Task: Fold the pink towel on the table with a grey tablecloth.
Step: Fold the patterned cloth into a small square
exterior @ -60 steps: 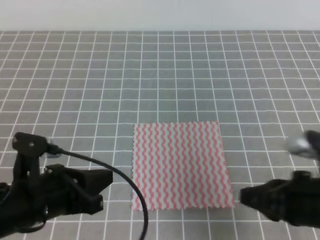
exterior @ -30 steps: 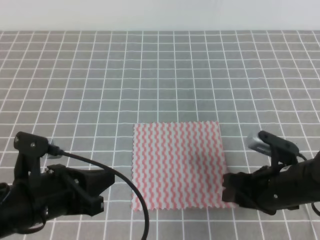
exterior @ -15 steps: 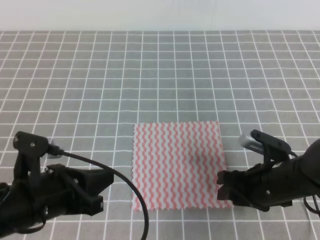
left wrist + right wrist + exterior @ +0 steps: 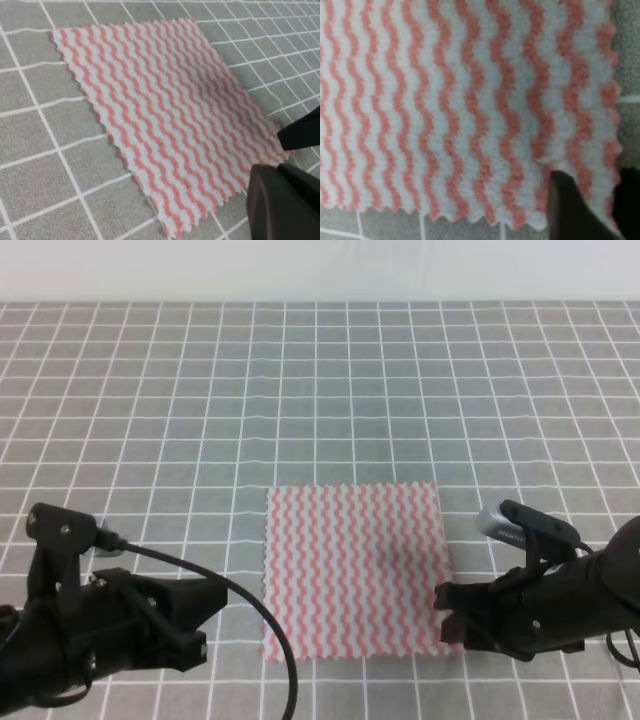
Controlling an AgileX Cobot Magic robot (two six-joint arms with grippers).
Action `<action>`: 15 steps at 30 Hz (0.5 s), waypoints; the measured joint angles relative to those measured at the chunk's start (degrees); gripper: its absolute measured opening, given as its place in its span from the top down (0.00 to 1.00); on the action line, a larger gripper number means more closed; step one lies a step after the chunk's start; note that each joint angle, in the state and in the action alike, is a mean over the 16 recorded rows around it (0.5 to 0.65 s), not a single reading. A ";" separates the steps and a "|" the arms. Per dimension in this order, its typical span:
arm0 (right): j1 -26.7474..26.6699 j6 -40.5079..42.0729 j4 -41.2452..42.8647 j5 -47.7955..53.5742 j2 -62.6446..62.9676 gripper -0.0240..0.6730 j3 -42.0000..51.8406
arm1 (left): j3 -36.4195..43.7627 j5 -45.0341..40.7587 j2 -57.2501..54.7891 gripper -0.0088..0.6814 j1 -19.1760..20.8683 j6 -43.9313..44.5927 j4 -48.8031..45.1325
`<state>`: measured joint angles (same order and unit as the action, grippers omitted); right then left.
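I need to fold the towel [image 4: 350, 560] next, so my right gripper needs to grab it by its near corner edge [image 4: 453, 646], where my fingers can close over the border.
The pink towel [image 4: 350, 560] lies flat and unfolded on the table with a grey tablecloth [image 4: 320, 390], near the front middle. My right gripper [image 4: 447, 612] is low at the towel's near right corner, open. In the right wrist view one finger [image 4: 572, 205] rests over the towel [image 4: 445, 100], with the corner edge between the jaws. My left gripper [image 4: 218, 594] hovers left of the towel, apart from it. Its finger [image 4: 282, 202] shows beside the towel [image 4: 165, 110] in the left wrist view. I cannot tell how the left jaws stand.
The gridded grey cloth runs to a pale wall at the back. A black cable [image 4: 270, 630] loops from my left arm past the towel's near left corner. A silver camera part [image 4: 497, 523] sticks up on my right arm.
My right gripper came in from the right edge to the towel's near right corner, and has barely moved in the last half second. The left arm and the towel have not moved.
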<state>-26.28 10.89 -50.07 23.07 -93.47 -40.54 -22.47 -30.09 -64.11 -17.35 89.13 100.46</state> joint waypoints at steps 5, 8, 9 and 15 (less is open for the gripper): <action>0.01 0.02 0.12 0.57 -0.12 0.82 -0.31 | 0.00 0.00 -0.07 0.99 0.01 0.44 -0.08; 0.02 0.02 0.33 1.09 -0.15 0.87 -0.92 | 0.00 -0.19 -0.04 0.99 0.01 1.06 -0.11; 0.02 0.04 0.42 1.35 -0.11 0.89 -1.18 | 0.00 -0.10 -0.07 0.99 0.01 1.31 -0.18; 0.03 0.11 0.96 2.33 -0.07 0.96 -3.24 | 0.00 0.04 -0.08 0.99 0.01 5.81 -0.41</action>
<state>-26.25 10.99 -49.11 25.40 -93.54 -43.77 -22.47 -30.05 -64.19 -17.34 94.94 100.05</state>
